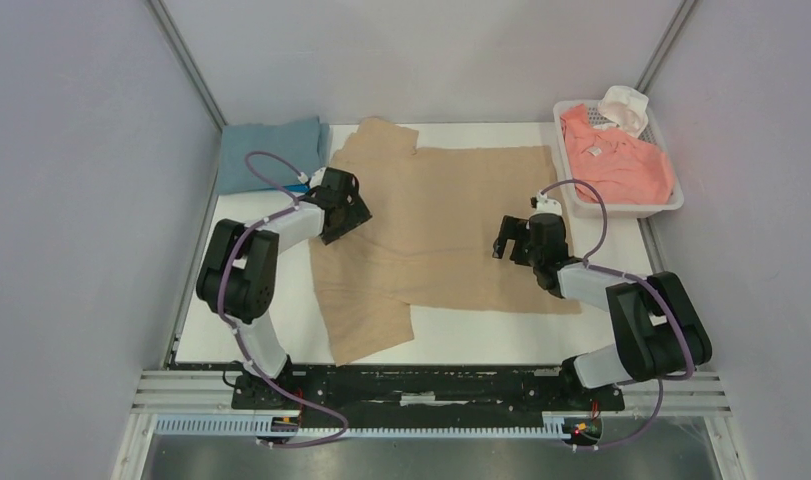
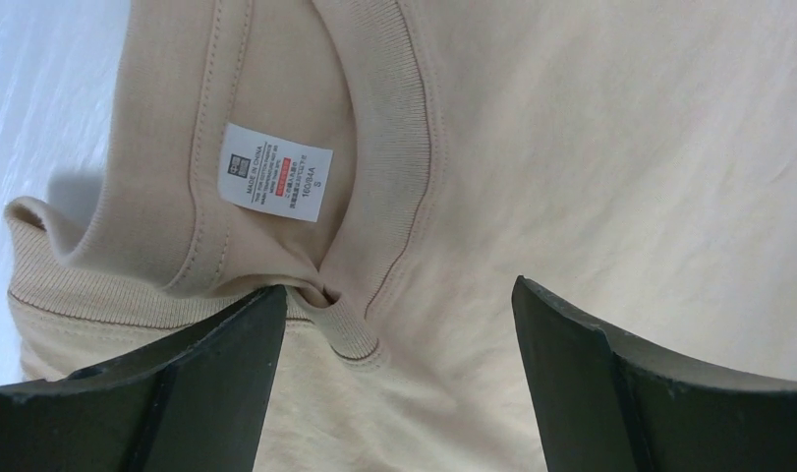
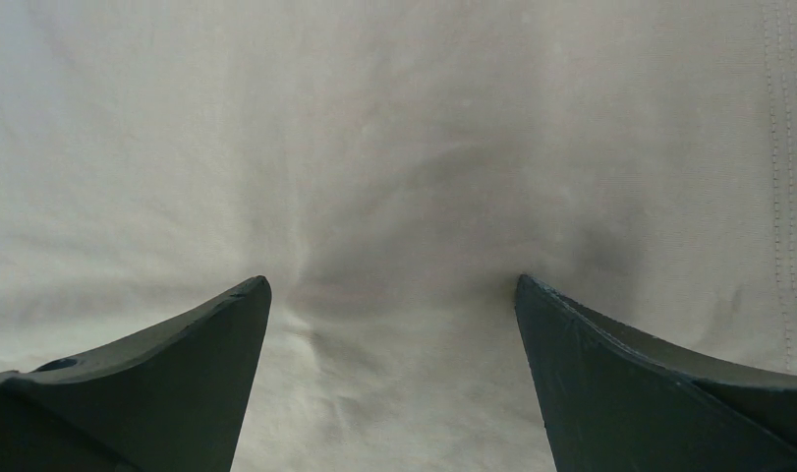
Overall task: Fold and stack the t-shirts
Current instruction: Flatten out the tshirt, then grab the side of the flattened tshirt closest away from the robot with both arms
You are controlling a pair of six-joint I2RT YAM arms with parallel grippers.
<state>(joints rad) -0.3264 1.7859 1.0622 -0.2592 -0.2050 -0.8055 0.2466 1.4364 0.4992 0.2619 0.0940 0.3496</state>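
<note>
Next, my left gripper grabs the tan t-shirt's near-edge sleeve and folds the t-shirt's near side over the t-shirt's body with the sleeve.
A tan t-shirt [image 1: 451, 225] lies spread flat across the middle of the table, one sleeve toward the near edge. My left gripper [image 1: 349, 208] stands open over its left side. In the left wrist view the ribbed collar [image 2: 399, 147] and white label [image 2: 275, 178] lie just ahead of that gripper [image 2: 399, 295], and the collar's fold sits by the left fingertip. My right gripper [image 1: 508, 240] is open low over the shirt's right part, where the cloth puckers between its tips [image 3: 394, 285]. A folded grey-blue t-shirt [image 1: 271, 155] lies at the far left. A salmon-pink t-shirt [image 1: 616, 160] fills the basket.
The white perforated basket [image 1: 671, 205] stands at the far right corner, with a white object [image 1: 624, 108] at its back. Grey walls close in the table on three sides. The arms' bases and a black rail [image 1: 421, 385] run along the near edge.
</note>
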